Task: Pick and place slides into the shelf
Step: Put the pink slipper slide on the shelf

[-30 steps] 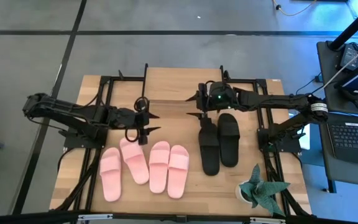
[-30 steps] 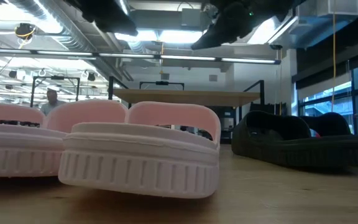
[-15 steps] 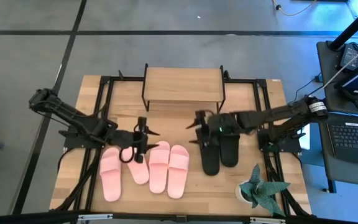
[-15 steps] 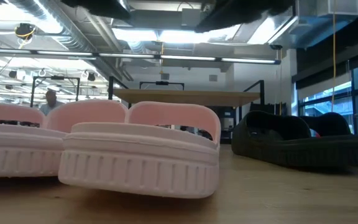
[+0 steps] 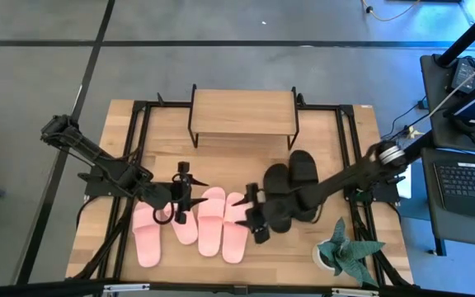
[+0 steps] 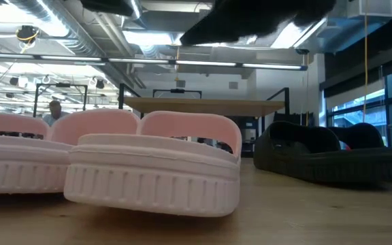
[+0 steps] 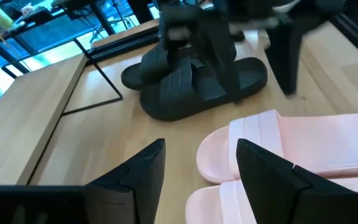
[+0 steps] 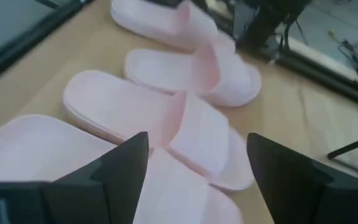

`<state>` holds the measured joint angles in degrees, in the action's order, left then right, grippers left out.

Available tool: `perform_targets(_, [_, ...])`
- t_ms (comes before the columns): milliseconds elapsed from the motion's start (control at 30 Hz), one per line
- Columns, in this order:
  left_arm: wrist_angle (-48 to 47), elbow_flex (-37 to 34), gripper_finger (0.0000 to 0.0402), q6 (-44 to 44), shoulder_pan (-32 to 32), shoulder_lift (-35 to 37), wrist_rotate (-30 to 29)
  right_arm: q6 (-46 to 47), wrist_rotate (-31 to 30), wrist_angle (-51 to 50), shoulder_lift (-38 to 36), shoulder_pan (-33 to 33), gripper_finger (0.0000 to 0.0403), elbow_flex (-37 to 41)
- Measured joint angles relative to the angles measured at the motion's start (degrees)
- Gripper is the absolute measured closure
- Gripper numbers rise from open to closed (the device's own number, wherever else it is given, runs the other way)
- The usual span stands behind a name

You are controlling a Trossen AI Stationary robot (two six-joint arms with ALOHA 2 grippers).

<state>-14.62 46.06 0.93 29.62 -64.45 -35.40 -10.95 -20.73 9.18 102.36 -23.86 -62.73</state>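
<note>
My right gripper will place the rightmost pink slide onto the shelf (image 5: pixel 242 115), so it will grab the slide by its strap (image 5: pixel 236 212) next.
Four light pink slides lie sole-down in a row near the table's near edge (image 5: pixel 211 219), large in the low view (image 6: pixel 155 170). Two black slides (image 5: pixel 291 190) lie side by side to their right. The shelf (image 5: pixel 242 115) stands at the table's far edge. My left gripper (image 5: pixel 190 196) hovers open over the second pink slide from the left; its wrist view shows pink slides (image 7: pixel 291 149) and black slides (image 7: pixel 191 81) ahead. My right gripper (image 5: pixel 250 214) hovers open above the rightmost pink slide (image 8: pixel 185 130), beside the black pair.
A small potted plant (image 5: pixel 345 247) stands at the table's near right corner. Black frame rails (image 5: pixel 138 124) run along both sides of the table. A bare strip of tabletop (image 5: pixel 242 161) lies between the shelf and the slides. A laptop (image 5: pixel 468 186) sits off the table's right.
My right gripper has travelled from near the shelf toward the near edge and leftward, passing over the black slides and ending above the rightmost pink slide. My left gripper has moved toward the near edge, over the pink slides. The slides have stayed where they were.
</note>
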Motion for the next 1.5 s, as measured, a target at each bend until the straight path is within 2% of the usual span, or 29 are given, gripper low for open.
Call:
perform_targets(200, [-1.0, 0.0, 0.0212, 0.6, 0.3, 0.0, 0.0, 0.4, -8.3, -11.6, 9.3, -4.8, 0.013, -11.8])
perform_targets(367, [-1.5, 0.0, 0.0212, 2.6, 0.6, 0.0, 0.1, 9.6, -16.0, -29.5, 16.0, -7.6, 0.013, -24.1])
perform_targets(467, [-1.7, 0.0, 0.0212, 4.3, 0.6, 0.0, 0.1, 16.0, -17.4, -35.6, 19.1, -8.1, 0.013, -29.1])
perform_targets(567, [-2.4, 0.0, 0.0212, 5.0, 0.6, 0.0, 0.1, 18.4, -17.4, -39.6, 22.1, -8.1, 0.013, -32.8])
perform_targets(700, [-2.8, 0.0, 0.0212, 5.0, 0.6, 0.0, 0.1, 21.6, -18.2, -45.7, 24.9, -8.0, 0.013, -34.7])
perform_targets(867, [-2.7, 0.0, 0.0212, 5.0, 0.6, 0.0, 0.1, 28.7, -23.2, -53.8, 25.8, -8.0, 0.013, -35.1])
perform_targets(967, [-2.9, 0.0, 0.0212, 5.0, 0.6, 0.0, 0.1, 30.5, -24.7, -55.3, 25.8, -7.9, 0.013, -35.1])
perform_targets(1100, [-2.9, 0.0, 0.0212, 5.0, 0.6, 0.0, 0.1, 30.5, -23.2, -55.2, 25.8, -7.4, 0.0135, -35.1])
perform_targets(1300, [-3.0, 0.0, 0.0212, 5.0, 0.6, 0.0, 0.1, 31.8, -21.7, -55.1, 25.8, -6.4, 0.0171, -34.6])
perform_targets(1500, [-2.9, 0.0, 0.0212, 5.0, 0.6, 0.0, 0.1, 31.9, -21.6, -55.5, 25.8, -4.8, 0.0233, -32.6])
